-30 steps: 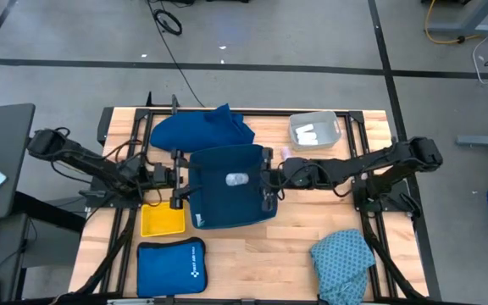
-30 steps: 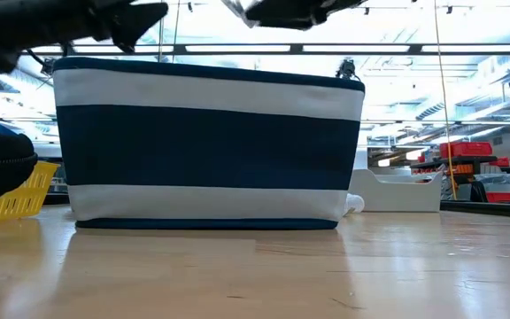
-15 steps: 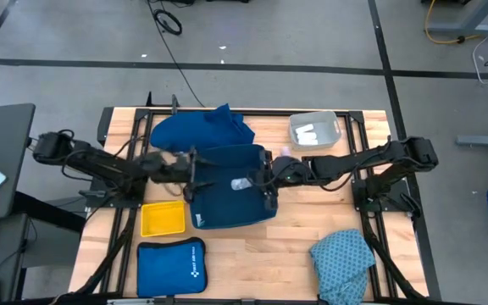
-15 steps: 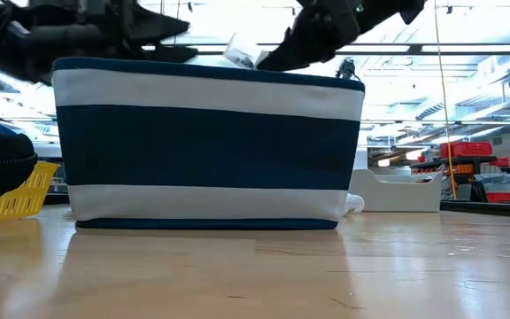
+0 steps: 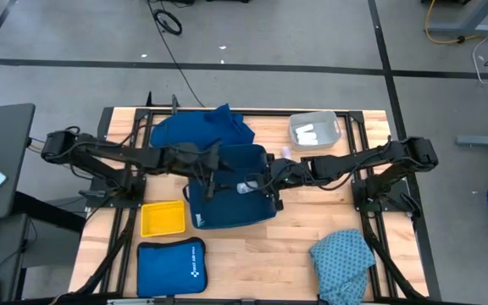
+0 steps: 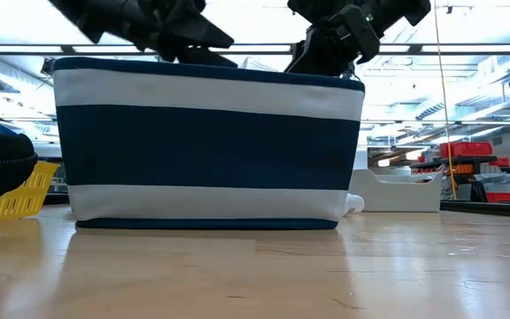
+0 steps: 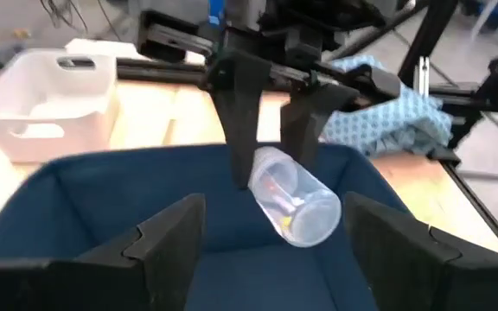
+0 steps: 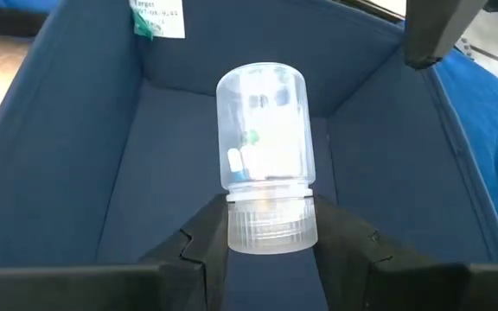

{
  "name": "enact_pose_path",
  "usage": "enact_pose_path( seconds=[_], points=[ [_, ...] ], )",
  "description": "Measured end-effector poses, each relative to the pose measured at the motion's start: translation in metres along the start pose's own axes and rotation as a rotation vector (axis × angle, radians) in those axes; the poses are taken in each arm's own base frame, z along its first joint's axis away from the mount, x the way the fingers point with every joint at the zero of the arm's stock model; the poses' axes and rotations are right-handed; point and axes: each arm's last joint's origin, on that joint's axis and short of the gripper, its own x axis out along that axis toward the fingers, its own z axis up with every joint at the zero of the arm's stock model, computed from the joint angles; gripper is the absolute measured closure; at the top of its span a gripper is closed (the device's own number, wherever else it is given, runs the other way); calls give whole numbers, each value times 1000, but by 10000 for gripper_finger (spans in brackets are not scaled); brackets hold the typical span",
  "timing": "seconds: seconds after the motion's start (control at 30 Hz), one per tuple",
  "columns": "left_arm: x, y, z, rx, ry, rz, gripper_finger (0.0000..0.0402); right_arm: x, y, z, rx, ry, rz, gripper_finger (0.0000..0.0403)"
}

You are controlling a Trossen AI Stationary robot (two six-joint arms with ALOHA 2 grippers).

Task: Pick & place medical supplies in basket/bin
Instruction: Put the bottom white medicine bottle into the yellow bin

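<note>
My left gripper grabs the vial by its clear body (image 5: 243,188) (image 7: 299,206) next, to take it over from my right gripper.
A clear vial (image 8: 262,130) with a ribbed cap and small bits inside is in my right gripper (image 8: 271,226), which reaches from the table's right into the navy-and-white striped basket (image 6: 206,142) at the table's middle (image 5: 227,203). My left gripper (image 7: 275,259) hovers open over the basket's left half (image 5: 213,174), facing the vial (image 7: 294,206) and touching nothing. The dark-blue cloth (image 5: 202,127) lies behind the basket. The teal speckled cloth (image 5: 341,258) lies at the near right corner. White rolls rest in a white bin (image 5: 314,130). My right gripper pinches the vial by its ribbed cap end (image 8: 271,231) between the two fingers. It comes from the table's right, slanting down, and the vial's body sticks out forward past the fingertips. The vial is lifted clear, inside the basket's open top.
A yellow tray (image 5: 163,219) sits left of the basket. The bright-blue zip pouch (image 5: 169,267) lies at the near edge. Bare wood shows between the basket and the teal cloth. Both arms meet over the basket, fingers close together.
My right gripper has carried the vial down from above the basket's rim into its opening, tipping forward. My left gripper has moved toward the table's right, from beside the basket's left wall to over the basket.
</note>
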Motion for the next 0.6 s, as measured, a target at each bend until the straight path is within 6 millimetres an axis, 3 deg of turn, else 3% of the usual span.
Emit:
enact_pose_path(
  seconds=[0.3, 0.6],
  points=[
    [37, 4, 13, -30, 211, -56, 122, 0, 1, -2, -12, 17, 6, 268],
    [54, 10, 29, -5, 343, -54, 122, 0, 1, -3, -13, 31, 4, 268]
  ],
)
